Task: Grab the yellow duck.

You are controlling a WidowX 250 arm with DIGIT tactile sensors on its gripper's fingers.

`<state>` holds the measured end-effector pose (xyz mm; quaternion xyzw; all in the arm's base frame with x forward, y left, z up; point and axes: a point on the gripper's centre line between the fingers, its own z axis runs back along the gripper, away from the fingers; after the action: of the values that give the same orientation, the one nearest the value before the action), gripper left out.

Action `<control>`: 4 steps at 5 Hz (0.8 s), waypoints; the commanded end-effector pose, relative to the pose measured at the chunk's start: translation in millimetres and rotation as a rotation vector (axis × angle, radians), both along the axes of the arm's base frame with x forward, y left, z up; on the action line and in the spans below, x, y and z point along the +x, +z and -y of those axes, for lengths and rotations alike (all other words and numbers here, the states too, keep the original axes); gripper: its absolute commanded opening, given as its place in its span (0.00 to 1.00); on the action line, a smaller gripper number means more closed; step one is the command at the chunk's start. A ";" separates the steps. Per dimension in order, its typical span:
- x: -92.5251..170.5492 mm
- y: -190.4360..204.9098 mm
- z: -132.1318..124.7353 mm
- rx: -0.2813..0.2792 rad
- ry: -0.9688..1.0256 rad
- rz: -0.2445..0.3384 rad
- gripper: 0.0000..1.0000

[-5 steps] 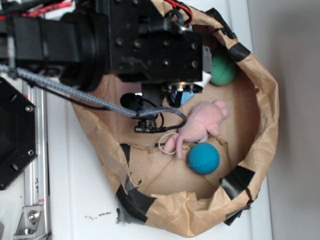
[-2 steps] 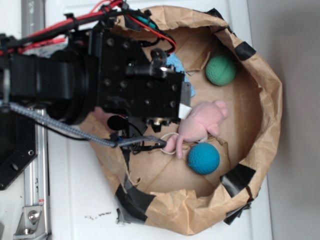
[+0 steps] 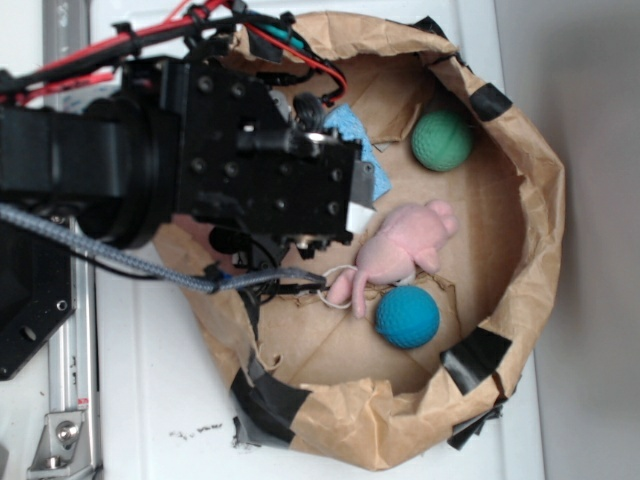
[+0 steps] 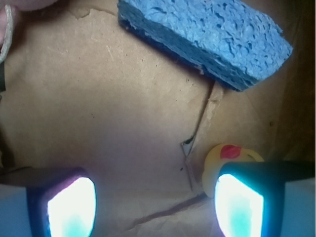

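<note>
The yellow duck [image 4: 223, 159] is past the end of one finger, so my gripper would miss it if it closed now. I should move my gripper about 5 cm across, toward the duck, and about 3 cm down first, then close on it.
In the wrist view the yellow duck [image 4: 223, 159] peeks out, with its red-orange beak up, from behind the right fingertip [image 4: 239, 205]. It sits on the brown paper floor, outside the gap between the fingers. My gripper [image 4: 155, 210] is open, and only bare paper lies between the two glowing pads. In the exterior view the black wrist block [image 3: 280, 185] hangs over the left half of the paper bowl and hides both the fingers and the duck.
A blue sponge [image 4: 207, 39] lies ahead of the fingers, also seen beside the wrist block [image 3: 350, 130]. A pink plush animal [image 3: 405, 250], a green ball [image 3: 442, 140] and a blue ball [image 3: 407, 316] lie in the taped paper bowl [image 3: 540, 230].
The arm has shifted down the image and a little left inside the bowl, uncovering the blue sponge. The plush and both balls have not moved.
</note>
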<state>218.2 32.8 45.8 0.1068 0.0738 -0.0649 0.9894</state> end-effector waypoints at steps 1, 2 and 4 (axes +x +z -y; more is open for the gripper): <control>-15.8 19.1 -36.7 0.013 0.085 0.080 1.00; -15.4 24.5 -38.1 0.012 0.084 0.101 1.00; -12.4 14.2 -29.1 0.008 0.057 0.072 1.00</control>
<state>205.4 61.6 56.3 0.1059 0.0547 -0.0314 0.9924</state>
